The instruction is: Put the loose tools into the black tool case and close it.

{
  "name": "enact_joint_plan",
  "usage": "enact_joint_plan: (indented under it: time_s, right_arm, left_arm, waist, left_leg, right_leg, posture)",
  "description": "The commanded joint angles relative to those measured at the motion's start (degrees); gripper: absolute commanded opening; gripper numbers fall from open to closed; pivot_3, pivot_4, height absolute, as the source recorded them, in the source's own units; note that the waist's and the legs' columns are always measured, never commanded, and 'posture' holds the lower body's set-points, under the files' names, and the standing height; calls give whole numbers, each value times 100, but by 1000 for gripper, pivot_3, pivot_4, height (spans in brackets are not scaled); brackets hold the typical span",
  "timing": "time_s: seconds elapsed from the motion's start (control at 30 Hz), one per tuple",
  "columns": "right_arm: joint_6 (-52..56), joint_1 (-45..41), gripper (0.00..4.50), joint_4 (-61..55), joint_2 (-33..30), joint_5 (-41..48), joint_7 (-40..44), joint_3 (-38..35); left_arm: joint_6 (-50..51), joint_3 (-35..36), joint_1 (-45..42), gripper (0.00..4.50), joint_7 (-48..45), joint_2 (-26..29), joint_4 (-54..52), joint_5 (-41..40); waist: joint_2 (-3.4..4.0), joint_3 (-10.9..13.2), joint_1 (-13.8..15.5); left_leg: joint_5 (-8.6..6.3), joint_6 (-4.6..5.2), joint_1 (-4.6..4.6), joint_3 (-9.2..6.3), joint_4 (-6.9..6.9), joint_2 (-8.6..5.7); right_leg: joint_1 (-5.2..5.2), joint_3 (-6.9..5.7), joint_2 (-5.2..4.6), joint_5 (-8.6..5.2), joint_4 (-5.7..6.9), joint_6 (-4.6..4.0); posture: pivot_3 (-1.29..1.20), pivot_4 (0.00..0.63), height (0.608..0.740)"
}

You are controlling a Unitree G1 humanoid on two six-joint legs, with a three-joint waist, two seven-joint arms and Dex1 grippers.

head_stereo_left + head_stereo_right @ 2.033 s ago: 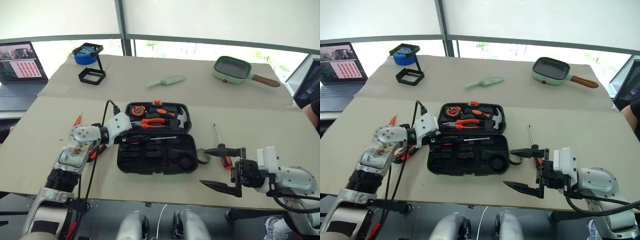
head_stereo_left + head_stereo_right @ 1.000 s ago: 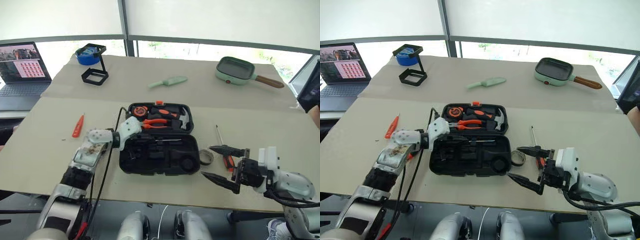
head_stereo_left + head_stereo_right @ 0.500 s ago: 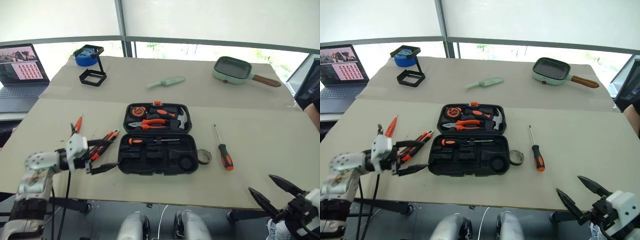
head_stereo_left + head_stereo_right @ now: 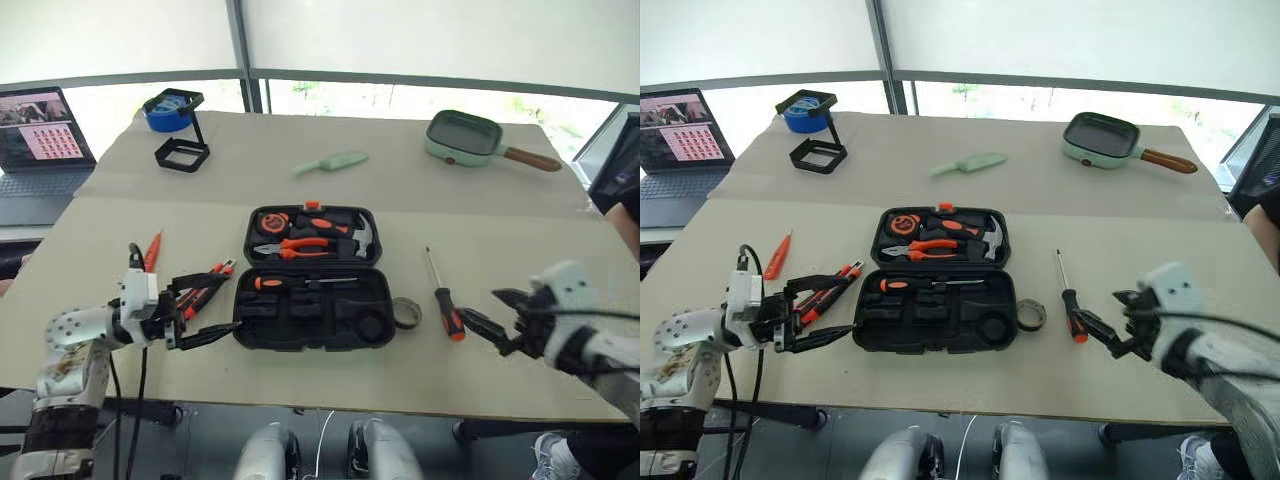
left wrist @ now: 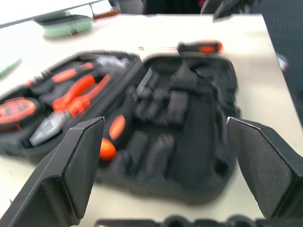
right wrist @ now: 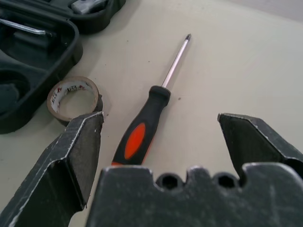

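My right gripper's fingers are still above the screwdriver's handle, so it is too early to close on the screwdriver. The gripper lowers first, then closes.
The black tool case (image 4: 270, 325) lies open in the middle of the table, with pliers, hammer and tape measure in its far half. One black-and-orange screwdriver (image 4: 300, 283) rests in the near half. My left gripper (image 4: 222, 302) stands open just left of the case, beside the orange-black utility knife (image 4: 210, 282). A small orange screwdriver (image 4: 152, 250) lies further left. Right of the case sit a dark tape roll (image 6: 73, 99) and a second screwdriver (image 6: 142, 127). My right gripper (image 4: 478, 303) is open just right of that screwdriver, holding nothing.
A laptop (image 4: 35, 130) stands at the far left. At the back are a black frame with blue tape (image 4: 182, 152), a mint-green knife (image 4: 332, 162) and a green pan (image 4: 463, 138). A person (image 4: 625, 190) is at the right edge.
My left gripper let go of a screwdriver in the case, opened and drew back to the left. My right gripper swung down to the right, then came back beside the loose screwdriver.
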Motion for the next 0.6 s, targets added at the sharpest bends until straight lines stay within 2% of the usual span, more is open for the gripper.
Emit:
enact_joint_plan:
  time_s: [0.03, 0.07, 0.17, 0.23, 0.33, 0.43, 0.57, 0.6]
  right_arm:
    - [1077, -368, 4500, 186, -22, 158, -249, 384]
    - [1183, -439, 4500, 223, 0, 99, -298, 474]
    - [1544, -754, 3753, 400, 308, 0, -602, 597]
    - [1728, -843, 3065, 435, 402, -103, -735, 643]
    - [1437, -985, 2034, 573, 997, -224, -1055, 275]
    - [1339, -813, 1066, 359, 974, -421, -1053, 87]
    - [468, -547, 1013, 158, 877, -618, -562, -1]
    - [-49, -604, 1013, 146, 1020, -657, -430, -143]
  left_arm:
    - [263, -142, 9, 4409, 115, -29, -685, -191]
    - [278, -184, 30, 4409, 134, -38, -779, -162]
    - [347, -295, 89, 4500, 209, -78, -1041, -128]
    - [407, -323, 101, 4500, 288, -106, -1156, -157]
    - [435, -379, 146, 4500, 293, -108, -1280, -151]
    - [514, -366, 163, 4500, 335, -104, -1284, -187]
    - [532, -350, 149, 4500, 369, -159, -1259, -219]
    - [593, -325, 151, 4500, 440, -184, -1278, -258]
  waist:
    - [0, 0, 8]
    - [0, 0, 11]
    - [0, 0, -15]
    - [-1, 0, -34]
    - [-4, -2, -45]
    - [-3, -1, -46]
    - [-2, -1, -38]
    - [-2, -1, -43]
  left_leg:
    - [-1, 1, 1, 1, 1, -3]
    - [0, -1, 0, 2, 1, -6]
    - [3, -10, -4, 10, 7, -12]
    - [0, -5, -7, 17, 10, -16]
    - [-3, -2, -4, 16, 14, -14]
    - [-2, -4, -2, 17, 13, -12]
    - [-2, -2, 0, 13, 13, -12]
    - [-2, -2, 0, 14, 13, -12]
  right_leg:
    - [4, 0, 1, 3, -1, -5]
    - [5, 0, -1, 11, -3, -16]
    - [9, 3, -4, 14, -12, -6]
    - [7, 4, -6, -5, -16, 43]
    - [16, 4, -6, -3, -25, 52]
    - [14, 6, -3, -3, -17, 52]
    - [13, 4, -2, -4, -12, 52]
    - [12, 4, -2, -4, -11, 52]
  posture:
    - [0, 150, 740]
    - [0, 150, 740]
    - [0, 150, 740]
    - [0, 150, 740]
    - [0, 150, 740]
    - [0, 150, 740]
    - [0, 150, 740]
    - [0, 150, 740]
